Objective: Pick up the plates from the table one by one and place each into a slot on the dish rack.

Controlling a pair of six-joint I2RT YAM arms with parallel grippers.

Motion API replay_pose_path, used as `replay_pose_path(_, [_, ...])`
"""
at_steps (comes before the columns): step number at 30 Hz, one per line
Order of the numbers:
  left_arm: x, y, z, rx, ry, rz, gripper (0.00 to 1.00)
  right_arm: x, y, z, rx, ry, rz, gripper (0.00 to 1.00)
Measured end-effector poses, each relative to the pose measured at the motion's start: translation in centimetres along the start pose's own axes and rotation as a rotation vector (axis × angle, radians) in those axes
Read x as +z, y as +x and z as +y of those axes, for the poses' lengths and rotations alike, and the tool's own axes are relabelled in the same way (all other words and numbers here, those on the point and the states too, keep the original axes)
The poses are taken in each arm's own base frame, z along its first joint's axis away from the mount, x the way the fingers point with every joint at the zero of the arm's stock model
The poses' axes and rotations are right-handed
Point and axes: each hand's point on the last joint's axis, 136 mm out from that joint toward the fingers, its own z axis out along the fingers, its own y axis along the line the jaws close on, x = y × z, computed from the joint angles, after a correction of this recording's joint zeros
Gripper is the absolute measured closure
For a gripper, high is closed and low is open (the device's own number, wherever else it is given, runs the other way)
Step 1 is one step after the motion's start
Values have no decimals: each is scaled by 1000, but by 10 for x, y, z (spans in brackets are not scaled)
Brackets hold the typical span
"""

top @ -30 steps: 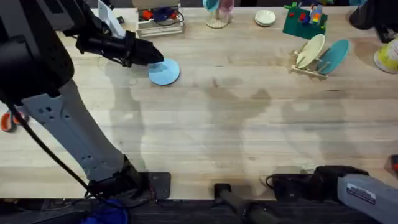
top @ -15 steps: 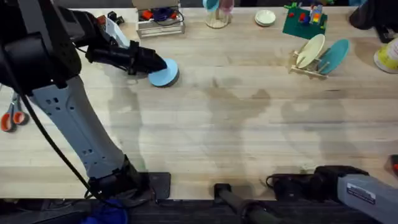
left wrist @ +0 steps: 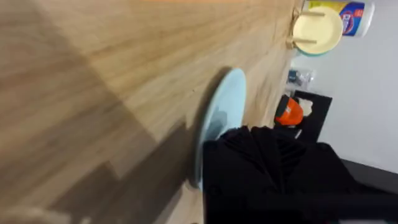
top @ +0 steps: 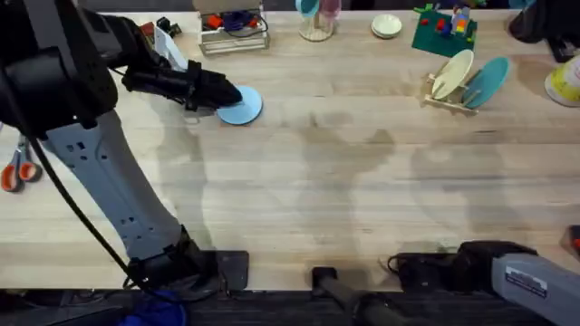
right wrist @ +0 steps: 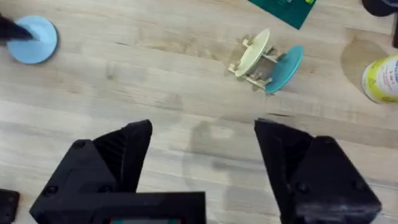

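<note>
My right gripper grabs the light blue plate (top: 245,106) by the free rim across from my left gripper next, since the left gripper's fingers cover the plate's other side.
A light blue plate (top: 245,106) lies at the far left of the table (top: 344,181). My left gripper (top: 223,94) reaches it from the left and is shut on its far-left rim. In the left wrist view the plate (left wrist: 225,109) shows edge-on, with its rim under my black finger (left wrist: 261,162). At the far right stands the dish rack (top: 450,100), with a cream plate (top: 452,73) and a teal plate (top: 487,81) upright in its slots. My right gripper (right wrist: 202,134) hangs open over bare table near its base, far from the rack (right wrist: 256,70).
A white wooden crate (top: 234,33) and a rack with cups (top: 315,25) stand along the far edge. Also there are a small cream dish (top: 386,25) and a green board with toys (top: 444,29). Scissors (top: 18,168) lie at the left edge and a container (top: 565,81) at the right.
My left arm swung and its gripper moved slightly down onto the blue plate's rim; the plate is still in the same place. The right arm has not moved.
</note>
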Motion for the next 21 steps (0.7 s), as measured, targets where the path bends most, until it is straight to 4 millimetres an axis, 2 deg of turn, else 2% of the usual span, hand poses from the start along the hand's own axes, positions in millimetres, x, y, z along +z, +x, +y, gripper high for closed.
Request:
replay_pose_path(3, [-3,5,-8,-12,-6,11,961,0,0,0,0,0,0,7])
replay_pose_path(5, [-7,9,-19,-11,-12,16,961,0,0,0,0,0,0,7])
replay_pose_path(9, [-24,15,-56,41,-34,-4,960,0,0,0,0,0,0,7])
replay_pose_path(13, [-36,24,-81,81,-68,-12,961,0,0,0,0,0,0,7])
replay_pose_path(16, [-41,31,-85,57,-78,-3,961,0,0,0,0,0,0,7])
replay_pose_path(21, [-57,32,-71,27,-113,-27,961,0,0,0,0,0,0,7])
